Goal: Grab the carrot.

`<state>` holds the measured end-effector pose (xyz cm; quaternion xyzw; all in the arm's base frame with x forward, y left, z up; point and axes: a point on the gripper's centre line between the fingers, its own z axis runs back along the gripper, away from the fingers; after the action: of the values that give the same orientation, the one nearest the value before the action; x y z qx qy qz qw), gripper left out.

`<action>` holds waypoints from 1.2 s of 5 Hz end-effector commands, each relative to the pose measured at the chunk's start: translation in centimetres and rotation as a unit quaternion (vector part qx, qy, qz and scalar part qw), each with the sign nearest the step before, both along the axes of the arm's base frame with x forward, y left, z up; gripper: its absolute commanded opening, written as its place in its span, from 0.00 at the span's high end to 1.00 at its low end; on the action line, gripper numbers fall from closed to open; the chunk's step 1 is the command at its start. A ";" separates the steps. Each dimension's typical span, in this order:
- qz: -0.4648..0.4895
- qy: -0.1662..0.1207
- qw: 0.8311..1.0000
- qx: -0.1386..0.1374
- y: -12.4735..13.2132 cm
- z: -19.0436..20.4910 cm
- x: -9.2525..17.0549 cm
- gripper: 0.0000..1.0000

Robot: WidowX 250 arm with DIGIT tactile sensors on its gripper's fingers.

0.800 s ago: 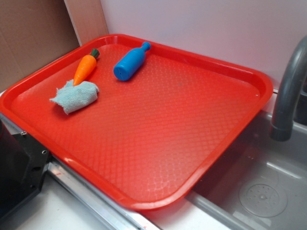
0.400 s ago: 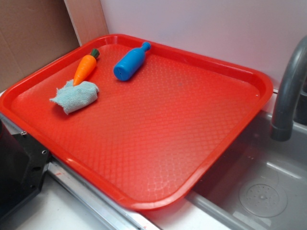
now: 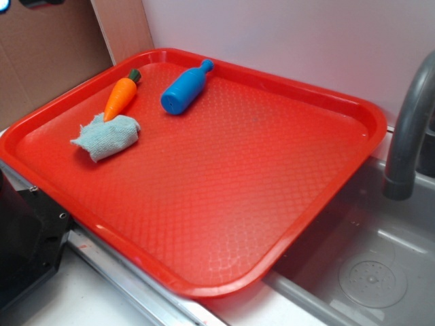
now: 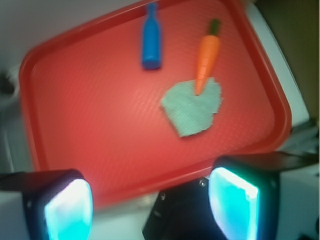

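I will take the carrot off the tray next, so my gripper will grab the carrot's orange body [image 3: 121, 97], and its green stub [image 3: 134, 75] will stay free.
The orange carrot [image 3: 120, 98] with a dark green stub lies at the far left of the red tray [image 3: 319, 204], its tip touching a light blue cloth [image 3: 107, 136]. In the wrist view the carrot [image 4: 206, 56] lies far ahead of my gripper [image 4: 150, 205], its tip on the cloth [image 4: 192, 107]. My gripper is open and empty, high above the tray's near edge, with cyan pads [image 4: 232, 205] wide apart. In the exterior view only a small dark and blue bit of the arm [image 3: 27, 3] shows at the top left corner.
A blue toy bottle [image 3: 184, 88] lies on its side right of the carrot; it also shows in the wrist view [image 4: 151, 37]. A grey faucet [image 3: 408, 136] and sink basin [image 3: 374, 272] are at the right. A black block [image 3: 24, 238] sits at the tray's left front.
A bit of the arm has come into the exterior view at the top left corner. The carrot, bottle and cloth have not moved.
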<state>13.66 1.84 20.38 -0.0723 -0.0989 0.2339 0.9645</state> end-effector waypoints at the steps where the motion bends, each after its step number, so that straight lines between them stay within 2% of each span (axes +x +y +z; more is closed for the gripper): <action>1: 0.068 0.015 0.997 0.030 5.0 -4.3 3.1 0.00; 2: 0.072 0.007 0.996 0.053 7.0 -6.6 5.0 0.00; 4: 0.100 0.009 0.991 0.089 9.3 -11.5 7.8 0.00; 5: 0.107 0.026 0.990 0.089 10.0 -14.0 9.1 0.00; 6: 0.107 0.032 0.992 0.059 10.2 -15.8 10.2 0.00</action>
<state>23.36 10.97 3.24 -0.0013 -0.0635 0.3300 0.9419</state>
